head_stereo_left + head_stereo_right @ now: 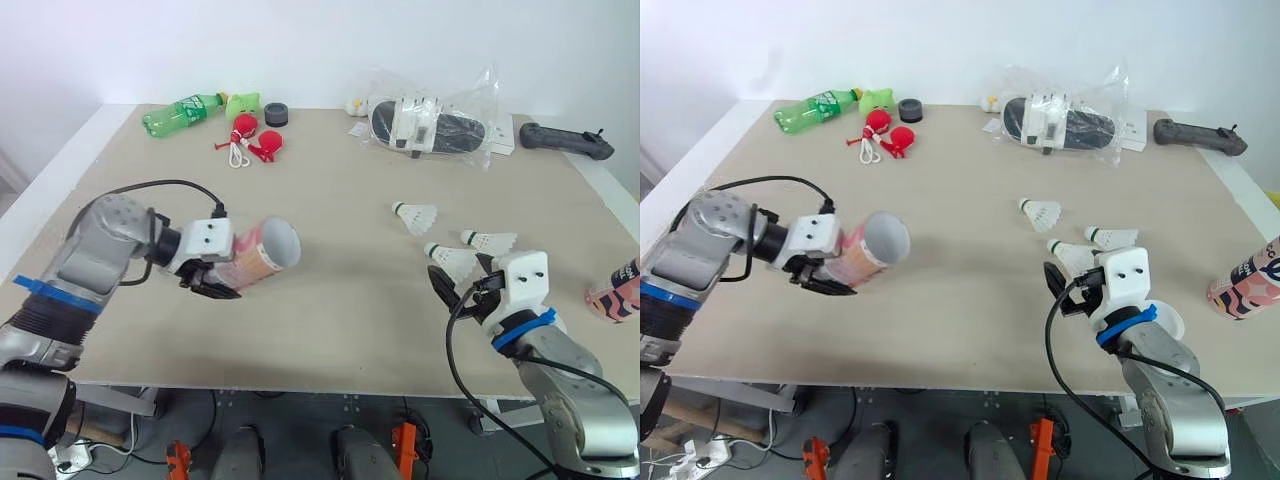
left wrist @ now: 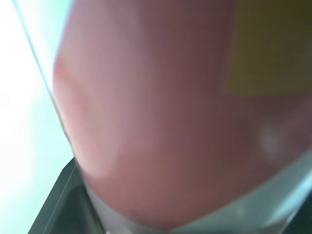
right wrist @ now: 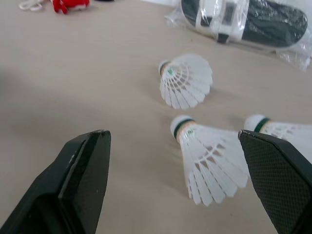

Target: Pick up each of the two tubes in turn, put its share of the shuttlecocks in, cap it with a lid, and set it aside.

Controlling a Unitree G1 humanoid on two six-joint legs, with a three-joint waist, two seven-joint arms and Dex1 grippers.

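The shuttlecock should be grabbed next by its feathered skirt point(image 1: 458, 264) with my right gripper, so the white shuttlecock's cork point(image 1: 431, 248) stays free to go into the pink tube first.
My left gripper point(image 1: 222, 268) is shut on a pink tube point(image 1: 262, 256), held tilted just above the table with its open mouth facing right; the tube's pink wall point(image 2: 170, 122) is pressed close in the left wrist view. Three white shuttlecocks lie on the right half of the table: one farther back point(image 1: 413, 215), one nearer point(image 1: 452, 262) and one to its right point(image 1: 490, 241). My right gripper point(image 1: 462, 276) is open just in front of the nearer shuttlecock point(image 3: 204, 161), which lies between its fingers' line and apart from them. A second pink tube point(image 1: 1245, 285) sits at the right edge.
A black lid point(image 1: 276, 114), a green bottle point(image 1: 182, 112), a green toy and red items lie at the back left. A plastic bag with a black-and-white object point(image 1: 430, 125) and a black handle point(image 1: 565, 141) lie at the back right. A white disc point(image 1: 1170, 322) rests by my right arm.
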